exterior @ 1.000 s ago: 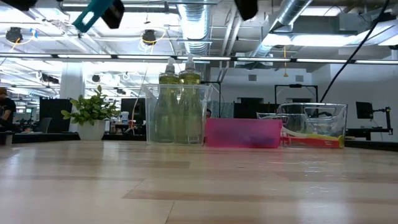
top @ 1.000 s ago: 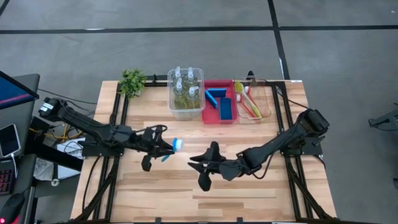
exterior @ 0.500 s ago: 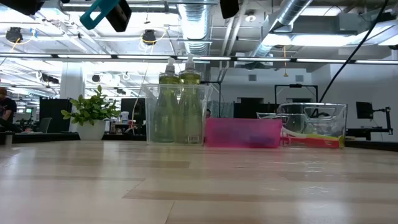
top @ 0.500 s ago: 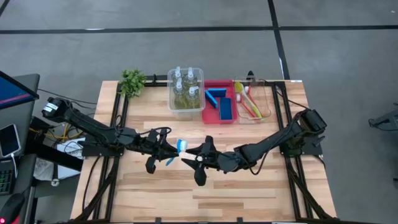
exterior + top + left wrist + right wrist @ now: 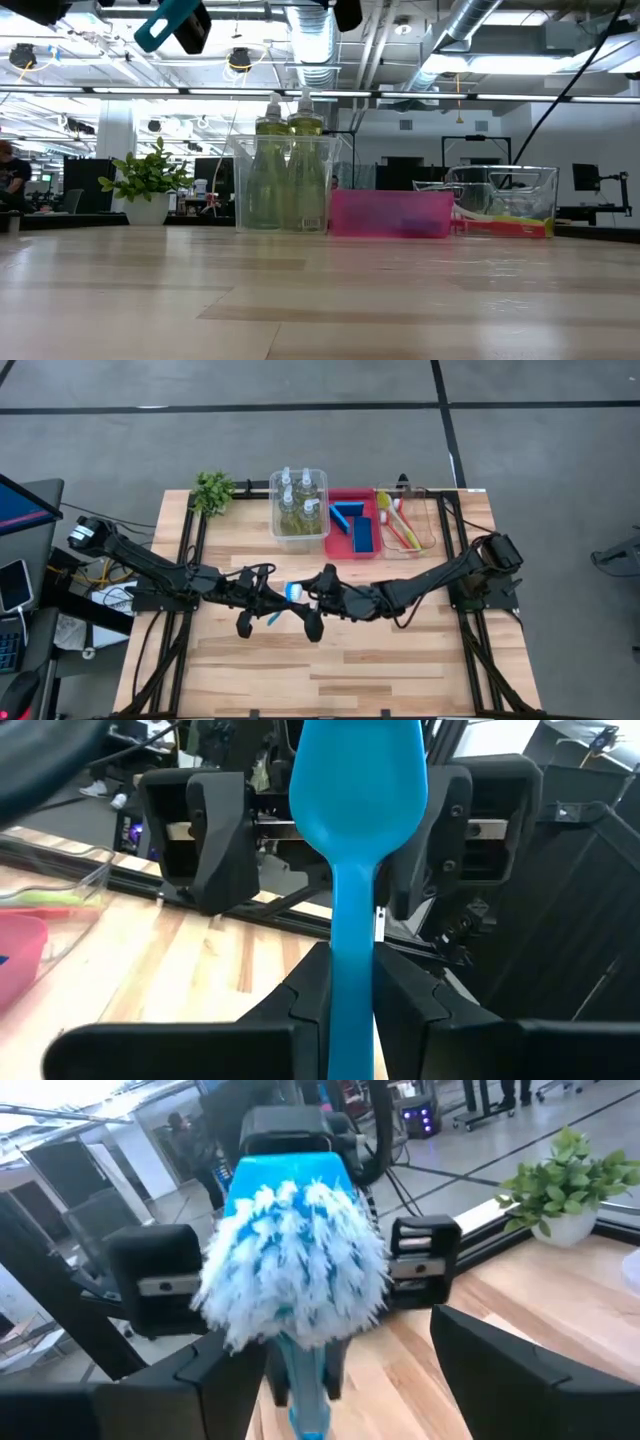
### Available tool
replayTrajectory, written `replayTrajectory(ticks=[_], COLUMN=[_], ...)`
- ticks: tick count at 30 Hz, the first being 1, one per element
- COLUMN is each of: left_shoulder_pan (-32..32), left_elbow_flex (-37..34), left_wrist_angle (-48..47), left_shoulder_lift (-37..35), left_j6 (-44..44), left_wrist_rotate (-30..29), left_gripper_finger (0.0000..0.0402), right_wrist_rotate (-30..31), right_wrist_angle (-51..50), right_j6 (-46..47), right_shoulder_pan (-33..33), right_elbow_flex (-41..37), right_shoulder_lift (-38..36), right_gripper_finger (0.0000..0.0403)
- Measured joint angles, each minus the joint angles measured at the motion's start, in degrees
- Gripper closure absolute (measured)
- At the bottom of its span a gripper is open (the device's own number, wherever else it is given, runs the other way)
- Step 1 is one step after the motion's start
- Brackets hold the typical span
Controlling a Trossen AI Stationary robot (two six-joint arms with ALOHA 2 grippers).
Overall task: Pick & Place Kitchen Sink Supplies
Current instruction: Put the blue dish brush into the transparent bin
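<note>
My right gripper should close now. Closing now would hold the brush. My fingers reach past both sides of the blue handle (image 5: 306, 1385) just below the bristle head.
A blue long-handled brush with a white-and-blue bristle head (image 5: 293, 592) hangs high over the table's middle, with my left gripper (image 5: 270, 601) shut on it. In the right wrist view the bristle head (image 5: 295, 1265) faces the camera. My right gripper (image 5: 316, 602) is open, level with the brush. Its fingers (image 5: 215, 840) stand on either side of the brush head, and I see no touch. The low view shows only the brush's handle end (image 5: 160, 24) and dark gripper parts at the top edge. My left gripper pinches the brush's handle (image 5: 350, 982) between its two fingers, behind the head. The fingers come level from the table's left and lie across the handle. The brush is lifted clear, its head pointing toward the table's right and its handle end (image 5: 269, 618) sticking out toward the near edge.
Along the far edge stand a clear bin (image 5: 298, 538) of yellow-green bottles, a red bin (image 5: 352, 552) with blue sponges and a clear bin (image 5: 418, 546) with red and yellow-green brushes. A small green plant (image 5: 213, 490) stands at the far left. The near half of the table is bare wood.
My right gripper has gone toward the table's left edge until its fingers flank the brush head. My left gripper has carried the brush a little toward the table's right edge and still holds it clear of the table.
</note>
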Motion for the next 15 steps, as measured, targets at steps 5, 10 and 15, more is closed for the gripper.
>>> replayTrajectory(ticks=[5,10,15], left_shoulder_pan=[0.01,0.02,0.05], left_elbow_flex=[0.00,0.00,0.12], left_wrist_angle=[0.49,0.47,1.28], left_shoulder_lift=[1.01,1.67,1.57], left_j6=[-0.02,-0.15,-0.14], left_wrist_rotate=[-1.29,-2.00,-3.20], left_gripper_finger=[0.0352,0.0343,0.0336], right_wrist_rotate=[-0.40,-0.41,-0.48], right_wrist_angle=[0.03,0.01,-0.34], right_j6=[0.00,0.02,0.02], right_shoulder_pan=[-0.85,-0.89,-0.88], right_elbow_flex=[0.70,0.70,0.68], right_shoulder_lift=[0.00,0.00,0.00], right_gripper_finger=[0.0134,0.0182,0.0317])
